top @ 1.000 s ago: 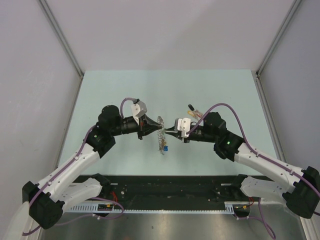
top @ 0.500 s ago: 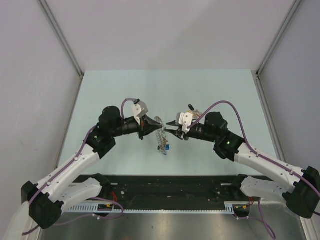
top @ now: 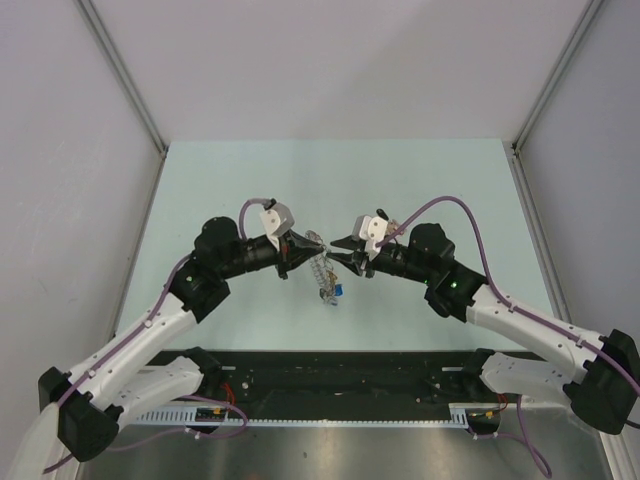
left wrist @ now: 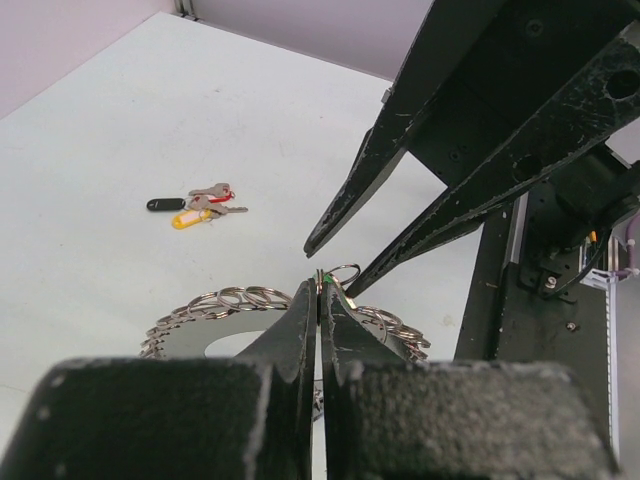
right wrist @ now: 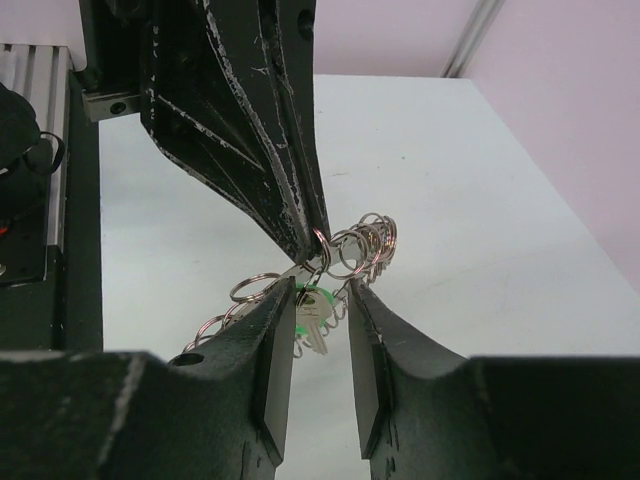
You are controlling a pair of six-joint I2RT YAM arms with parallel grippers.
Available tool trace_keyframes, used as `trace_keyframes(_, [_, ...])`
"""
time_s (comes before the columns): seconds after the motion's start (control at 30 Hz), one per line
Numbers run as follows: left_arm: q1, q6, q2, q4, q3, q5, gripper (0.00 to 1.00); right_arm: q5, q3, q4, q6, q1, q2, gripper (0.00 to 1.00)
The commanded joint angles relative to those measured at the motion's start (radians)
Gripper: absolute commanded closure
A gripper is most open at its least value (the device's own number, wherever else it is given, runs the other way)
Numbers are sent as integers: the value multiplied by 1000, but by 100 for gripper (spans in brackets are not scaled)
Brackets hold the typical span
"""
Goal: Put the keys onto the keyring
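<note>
The green-headed key's small ring (top: 328, 252) is level between both fingers, so my right gripper should close on it now.
My left gripper (top: 316, 240) is shut on the rim of the keyring (top: 320, 266), holding it on edge above the table. The keyring (left wrist: 190, 338) is a flat grey disc fringed with small silver rings. A green-headed key (right wrist: 312, 304) hangs from one small ring beside the left fingertips (right wrist: 312, 235). My right gripper (right wrist: 322, 288) stands open around that key, with a gap on each side. The right fingers (left wrist: 345, 205) point at the left gripper (left wrist: 322, 285) from the right. A blue key (top: 338, 291) dangles from the ring's low end.
Loose keys with black, yellow and red tags (left wrist: 192, 206) lie on the pale green table (top: 230, 180) beyond the keyring. The black base rail (top: 330, 375) runs along the near edge, and grey walls close in both sides.
The right gripper's jaws have spread apart and it has shifted slightly away from the bases. The left gripper still pinches the keyring and has moved a little the same way.
</note>
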Motion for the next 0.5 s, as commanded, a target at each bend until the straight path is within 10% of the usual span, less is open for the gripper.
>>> trace_keyframes(0.0, [-14, 8, -23, 73, 5, -16, 100, 27, 25, 54, 24, 6, 7, 70])
trace_keyframes(0.3, [-17, 5, -32, 87, -1, -36, 99, 22, 25, 51, 16, 8, 9, 100])
trace_keyframes(0.47, [-17, -33, -51, 152, -31, -95, 100, 7, 26, 43, 1, 9, 12, 100])
